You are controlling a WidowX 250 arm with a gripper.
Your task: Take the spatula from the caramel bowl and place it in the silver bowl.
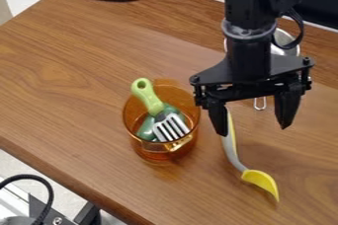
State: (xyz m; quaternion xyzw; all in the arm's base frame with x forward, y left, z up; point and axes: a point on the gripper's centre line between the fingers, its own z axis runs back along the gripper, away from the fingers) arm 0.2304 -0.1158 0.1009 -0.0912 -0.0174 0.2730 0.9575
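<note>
My gripper will next grab the spatula (147,96) by its light green handle to move it from the caramel bowl into the silver bowl.
My gripper (254,123) hangs at the right of the view, its fingers spread apart with nothing held between them. Left of it stands the caramel-coloured, see-through bowl (133,133). In that bowl leans a spatula (147,96) with a light green handle and a slotted silver head, the handle sticking up over the back rim. A green object (146,129) lies beneath it in the bowl. Behind the arm, the silver bowl (284,39) shows partly; the arm hides much of it.
A grey and yellow spoon-like utensil (262,180) lies on the wooden table (79,86), its upper end by my gripper's left finger. A wire loop handle (260,103) shows between the fingers. Black cables cross the top left and bottom left.
</note>
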